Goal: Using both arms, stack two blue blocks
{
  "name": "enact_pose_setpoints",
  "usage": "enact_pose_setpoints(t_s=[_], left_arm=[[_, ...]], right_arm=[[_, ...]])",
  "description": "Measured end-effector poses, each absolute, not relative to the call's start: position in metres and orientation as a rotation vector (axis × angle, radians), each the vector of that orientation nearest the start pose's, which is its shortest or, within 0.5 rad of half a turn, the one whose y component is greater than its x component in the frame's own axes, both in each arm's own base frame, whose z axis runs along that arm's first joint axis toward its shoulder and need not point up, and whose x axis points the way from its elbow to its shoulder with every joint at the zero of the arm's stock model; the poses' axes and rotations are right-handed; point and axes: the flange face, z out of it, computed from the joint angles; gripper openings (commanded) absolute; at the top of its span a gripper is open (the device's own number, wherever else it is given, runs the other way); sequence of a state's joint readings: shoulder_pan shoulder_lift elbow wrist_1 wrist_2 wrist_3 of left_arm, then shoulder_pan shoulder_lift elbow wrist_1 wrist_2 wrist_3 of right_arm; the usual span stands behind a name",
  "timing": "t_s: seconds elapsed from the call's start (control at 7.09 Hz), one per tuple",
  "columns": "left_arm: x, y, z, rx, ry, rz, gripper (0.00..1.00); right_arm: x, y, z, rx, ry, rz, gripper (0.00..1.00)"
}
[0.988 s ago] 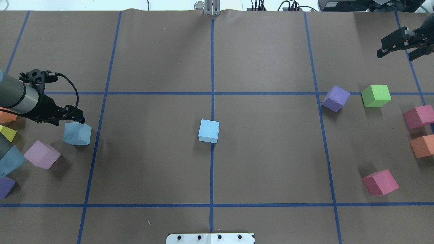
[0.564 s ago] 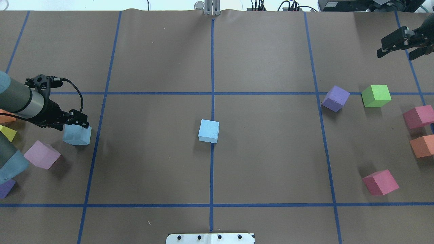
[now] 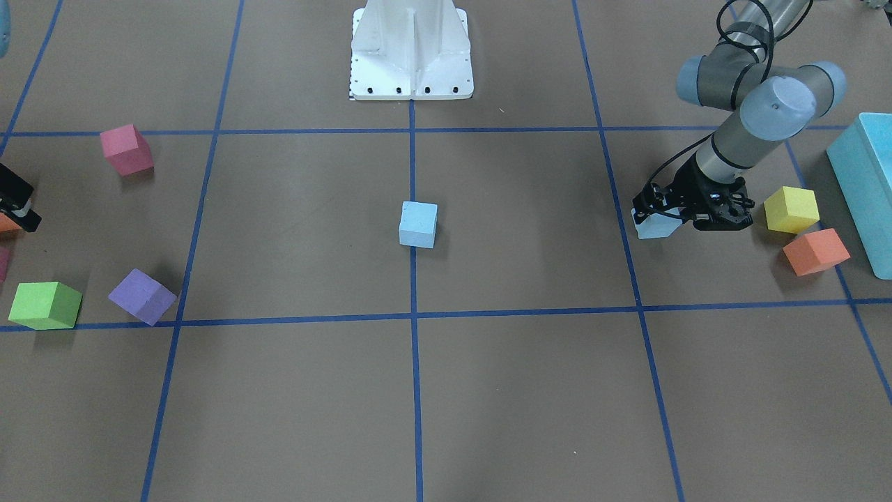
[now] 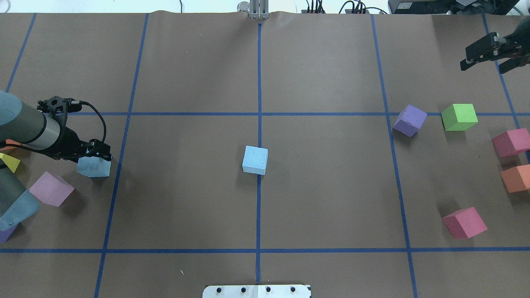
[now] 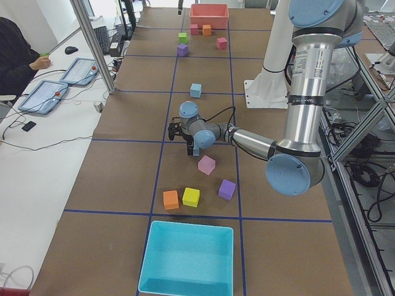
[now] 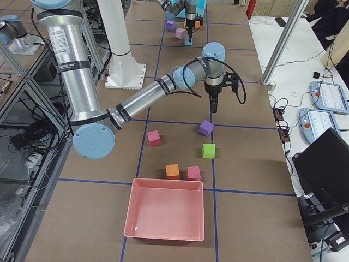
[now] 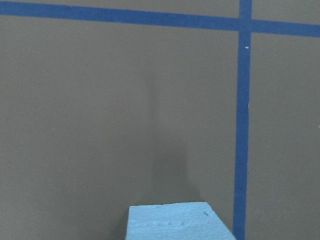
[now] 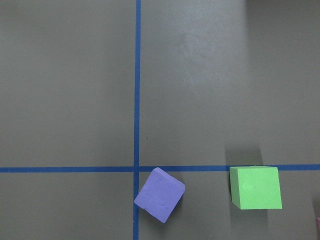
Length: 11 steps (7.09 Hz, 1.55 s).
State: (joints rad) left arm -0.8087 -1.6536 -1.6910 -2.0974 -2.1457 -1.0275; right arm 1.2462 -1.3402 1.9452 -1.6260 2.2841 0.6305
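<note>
Next, my left gripper grabs the second blue block by its opposite sides to stack it on the centre blue block [image 3: 418,224].
One pale blue block [image 4: 255,159] sits at the table's centre on the blue centre line and also shows in the front view [image 3: 418,224]. The second blue block [image 4: 94,167] sits at the left. My left gripper [image 4: 98,152] is low over it, open, with its fingers at the block's top far edge. The front view shows this gripper [image 3: 660,213] right on that block [image 3: 654,227]. In the left wrist view only the block's top [image 7: 177,221] shows at the bottom edge. My right gripper [image 4: 483,63] hangs open and empty at the far right.
A lilac cube [image 4: 51,188], a yellow cube [image 3: 791,209] and an orange cube [image 3: 815,252] lie close around the left arm, with a teal box [image 3: 864,183] beyond. A purple cube [image 4: 409,119], a green cube [image 4: 459,117] and pink, orange and crimson cubes lie at the right.
My left gripper has moved down and a little right, onto the left blue block. Neither blue block has moved. The right arm has stayed still.
</note>
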Motion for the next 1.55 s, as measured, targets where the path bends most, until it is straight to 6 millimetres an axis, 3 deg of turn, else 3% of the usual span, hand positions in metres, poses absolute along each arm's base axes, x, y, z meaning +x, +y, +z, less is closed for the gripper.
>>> enact_pose_setpoints(t_s=[0.14,0.42,0.85,0.99,1.13,1.27,1.55], left_arm=[[0.323,-0.452,0.503,0.016,0.895,-0.036,0.63],[0.323,-0.452,0.504,0.013,0.893,-0.036,0.55],[0.324,-0.452,0.501,0.013,0.898,-0.031,0.55],[0.330,-0.457,0.488,0.017,0.914,-0.026,0.55],[0.341,-0.468,0.459,0.016,0.932,-0.020,0.56],[0.355,-0.483,0.416,0.002,0.937,-0.018,0.56],[0.381,-0.508,0.311,-0.015,0.935,-0.025,0.56]], right_arm=[[-0.109,-0.538,0.366,0.147,-0.858,0.090,1.00],[-0.110,-0.538,0.366,0.146,-0.857,0.090,1.00],[-0.111,-0.539,0.366,0.145,-0.857,0.089,1.00],[-0.111,-0.539,0.366,0.146,-0.858,0.089,1.00],[-0.110,-0.538,0.366,0.146,-0.858,0.089,1.00],[-0.110,-0.538,0.366,0.146,-0.858,0.089,1.00],[-0.109,-0.537,0.366,0.146,-0.858,0.090,1.00]])
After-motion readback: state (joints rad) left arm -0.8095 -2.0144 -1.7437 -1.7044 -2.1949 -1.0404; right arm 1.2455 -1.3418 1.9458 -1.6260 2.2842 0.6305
